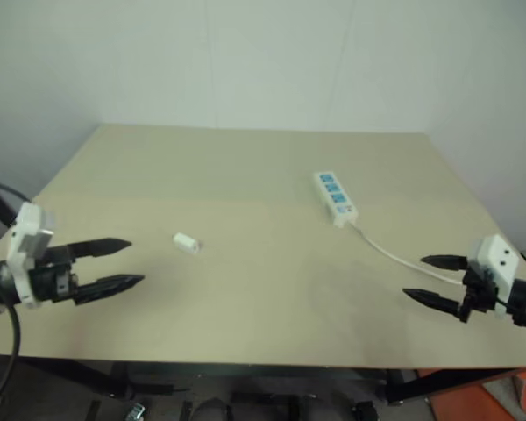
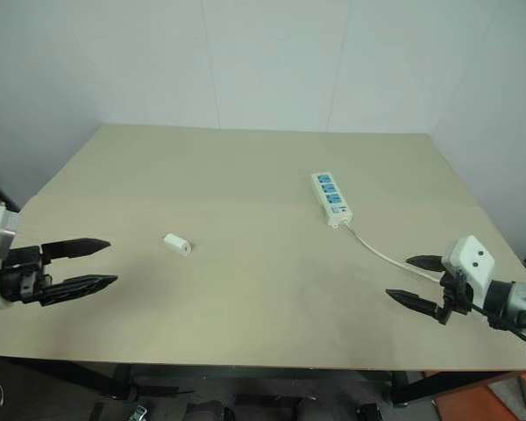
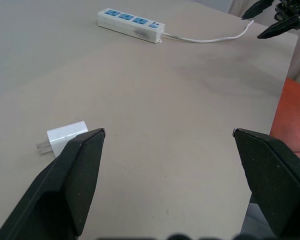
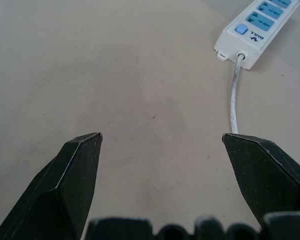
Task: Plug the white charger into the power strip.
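Observation:
My left gripper is to grab the charger next by the flat sides of its white body, since the metal prongs stick out from one end of the charger.
The white charger lies on its side on the beige table, left of centre; its metal prongs show in the left wrist view. The power strip, a flat white bar with blue socket panels, lies to the right of centre, and its thin white cord trails toward the near right edge. My left gripper hovers open over the table's left side, a short way left of the charger, holding nothing. Over the near right side my right gripper is open and empty, beside the cord's end, well short of the strip.
A white wall rises behind the table's far edge. Below the front edge are the table's dark frame and an orange object at the lower right. Bare tabletop lies between charger and strip.

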Tool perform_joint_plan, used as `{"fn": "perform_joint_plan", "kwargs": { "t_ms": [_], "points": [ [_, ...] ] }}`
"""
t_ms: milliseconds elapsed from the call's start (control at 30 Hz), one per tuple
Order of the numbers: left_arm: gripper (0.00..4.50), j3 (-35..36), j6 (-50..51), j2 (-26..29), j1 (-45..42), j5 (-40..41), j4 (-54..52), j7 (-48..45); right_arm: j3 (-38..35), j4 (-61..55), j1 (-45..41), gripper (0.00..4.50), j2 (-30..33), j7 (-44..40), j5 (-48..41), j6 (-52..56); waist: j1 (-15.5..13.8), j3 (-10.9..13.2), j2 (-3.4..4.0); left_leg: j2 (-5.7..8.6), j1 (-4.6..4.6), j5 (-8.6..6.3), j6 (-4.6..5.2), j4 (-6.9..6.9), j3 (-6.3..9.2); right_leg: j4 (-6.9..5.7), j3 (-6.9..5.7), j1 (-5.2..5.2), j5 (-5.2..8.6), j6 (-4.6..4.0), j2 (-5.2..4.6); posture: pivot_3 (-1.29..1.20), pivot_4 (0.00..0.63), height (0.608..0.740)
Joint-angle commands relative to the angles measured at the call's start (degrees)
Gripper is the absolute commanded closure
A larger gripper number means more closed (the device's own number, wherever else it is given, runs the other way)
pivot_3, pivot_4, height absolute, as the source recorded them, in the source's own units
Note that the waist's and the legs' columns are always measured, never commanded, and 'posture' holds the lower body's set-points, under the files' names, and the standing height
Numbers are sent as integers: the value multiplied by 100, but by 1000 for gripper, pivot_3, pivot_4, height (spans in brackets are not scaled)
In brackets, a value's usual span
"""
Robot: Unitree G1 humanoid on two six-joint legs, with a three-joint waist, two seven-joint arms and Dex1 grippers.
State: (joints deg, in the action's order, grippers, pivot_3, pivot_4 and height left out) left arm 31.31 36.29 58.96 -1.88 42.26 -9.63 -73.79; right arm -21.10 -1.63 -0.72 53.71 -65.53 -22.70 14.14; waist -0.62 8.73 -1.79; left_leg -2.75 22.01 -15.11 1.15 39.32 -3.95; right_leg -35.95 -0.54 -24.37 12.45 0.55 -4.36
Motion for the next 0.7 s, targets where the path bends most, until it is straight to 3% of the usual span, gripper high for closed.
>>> {"fn": "perform_joint_plan", "kwargs": {
  "t_ms": [33, 367, 500, 700],
  "points": [
    [28, -4, -175, 46, -141, -38, 51, 3, -210, -83, -8, 0, 82, 48, -58, -62, 6, 0, 0, 0, 0, 0, 0, 0, 0, 0, 0, 0, 0, 0, 0, 0, 150, 740],
    [28, -54, -396, -150, -138, -85, 99, 47, 71, 232, -555, 0, -44, 424, 74, 26, 16, 0, 0, 0, -1, 0, 0, -1, -2, 0, 2, 0, -3, 3, 0, 0, 150, 740],
    [28, -412, -464, -189, -457, -209, 196, 201, 858, 1183, -1813, 0, -680, 1308, 676, 127, 84, 0, -2, -2, -10, 1, -1, -1, -4, -2, 4, 3, -2, -3, 3, 0, 150, 740],
    [28, -997, -524, -15, -800, -491, 325, 48, 1695, 3714, -3774, 0, -1836, 2461, 1664, -415, 166, 3, -1, 5, 7, 3, -3, -22, -5, -2, 12, -19, -37, -27, 4, 0, 150, 740]
  ]
}}
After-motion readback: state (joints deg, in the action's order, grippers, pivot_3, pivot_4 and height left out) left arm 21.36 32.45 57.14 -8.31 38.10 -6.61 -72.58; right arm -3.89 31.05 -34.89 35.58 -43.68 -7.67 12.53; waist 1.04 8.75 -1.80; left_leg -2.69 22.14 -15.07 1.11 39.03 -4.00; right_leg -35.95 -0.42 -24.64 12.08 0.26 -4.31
